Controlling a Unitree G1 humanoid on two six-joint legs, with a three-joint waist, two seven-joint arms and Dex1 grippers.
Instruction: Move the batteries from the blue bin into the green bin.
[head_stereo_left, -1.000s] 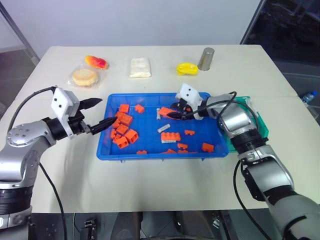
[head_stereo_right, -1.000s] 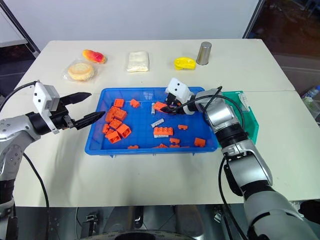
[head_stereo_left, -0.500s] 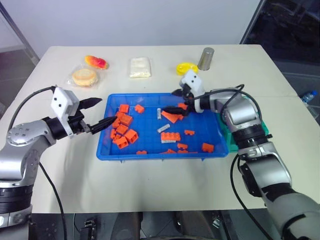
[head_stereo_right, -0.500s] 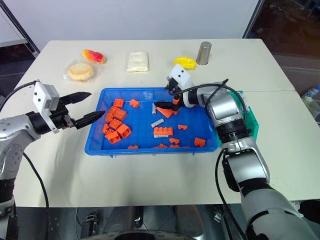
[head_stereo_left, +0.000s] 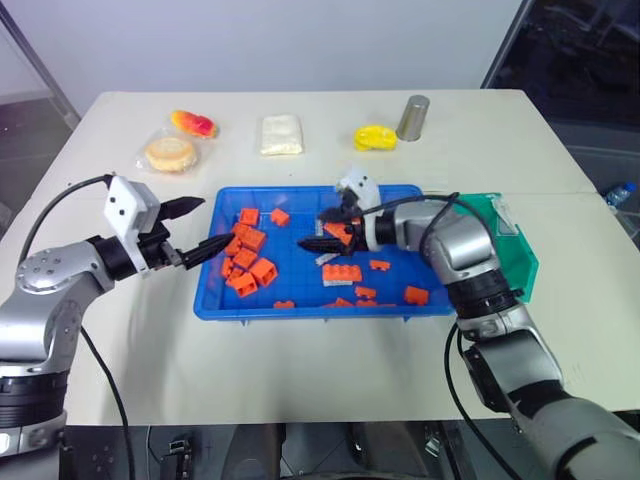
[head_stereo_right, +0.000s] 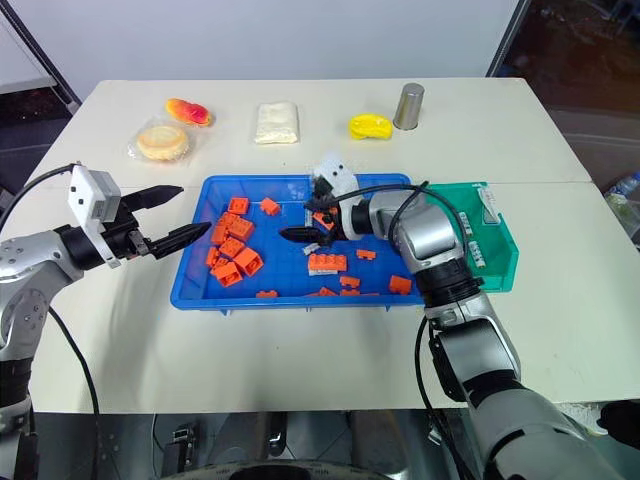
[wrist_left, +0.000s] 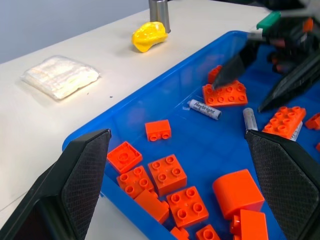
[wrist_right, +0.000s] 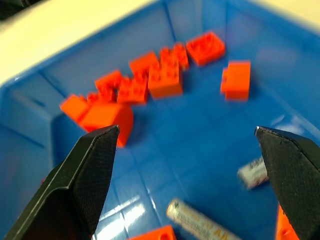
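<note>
My right gripper's fingers are still above the battery (wrist_right: 200, 222) on the blue bin's bottom, and closing now would miss it, so the gripper moves lower first.
The blue bin (head_stereo_left: 210, 300) lies mid-table, strewn with orange bricks (head_stereo_left: 250, 270). Two batteries (wrist_left: 204, 109) (wrist_left: 249, 120) rest on its floor near the middle; one battery (head_stereo_left: 327, 258) lies just below my right gripper (head_stereo_left: 312, 230). That gripper hangs open over the bin's centre, tilted down, with nothing between its fingers (wrist_right: 85, 175); batteries (wrist_right: 197, 220) sit on the floor ahead of them. The green bin (head_stereo_left: 515, 250) stands against the blue bin's right end. My left gripper (head_stereo_left: 218, 222) hovers open and empty over the bin's left rim.
Along the table's far side stand a grey metal cup (head_stereo_left: 412, 117), a yellow object (head_stereo_left: 375, 137), a white packet (head_stereo_left: 281, 134), a wrapped bun (head_stereo_left: 170, 154) and a red-yellow item (head_stereo_left: 192, 124). Bare tabletop lies in front of the blue bin.
My right gripper has swung left from the bin's right part to its middle, tipped downward, and its jaws stand wider than a second ago. The left arm has stayed still.
</note>
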